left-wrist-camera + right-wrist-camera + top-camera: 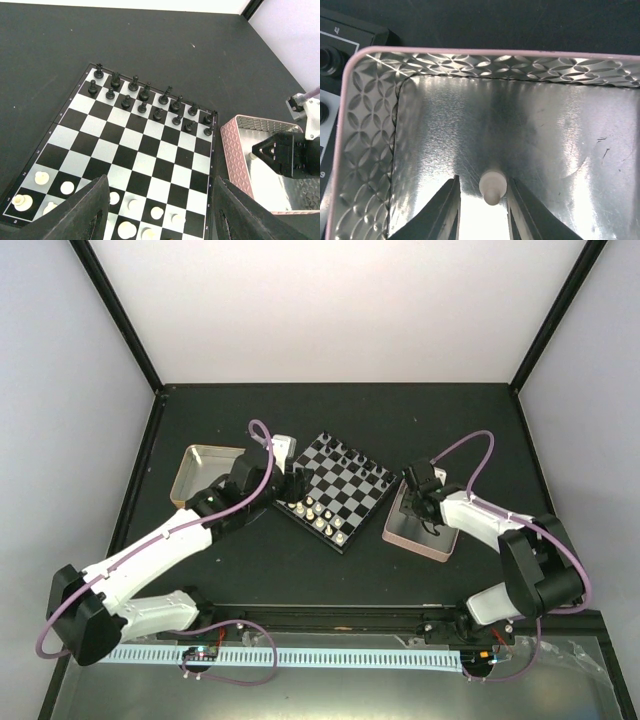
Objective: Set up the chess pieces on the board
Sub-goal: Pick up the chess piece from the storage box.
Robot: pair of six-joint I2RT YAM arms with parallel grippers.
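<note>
I will grab the white pawn by its round head (pixel 492 196) with my right gripper, so its base stays free to stand on a board square.
The board (pixel 352 498) lies mid-table, turned at an angle. Black chess pieces (pixel 145 92) fill its two far rows, and cream-white chess pieces (pixel 127 230) stand on its near rows. My left gripper (pixel 160 182) hovers open over the white side, with nothing between its fingers (pixel 95 205). My right gripper (pixel 484 181) is down inside the pink tray (pixel 470 51). Its jaws are open around a single white pawn (pixel 492 187) standing on the tray floor. There is a gap on the pawn's left side, and the right finger is close beside it.
The pink tray (pixel 440 543) sits just right of the board, its wall close to the board's edge (pixel 214 165). A yellow-rimmed tin (pixel 200 455) stands left of the board, behind my left arm. Dark tabletop surrounds everything, with enclosure walls behind.
</note>
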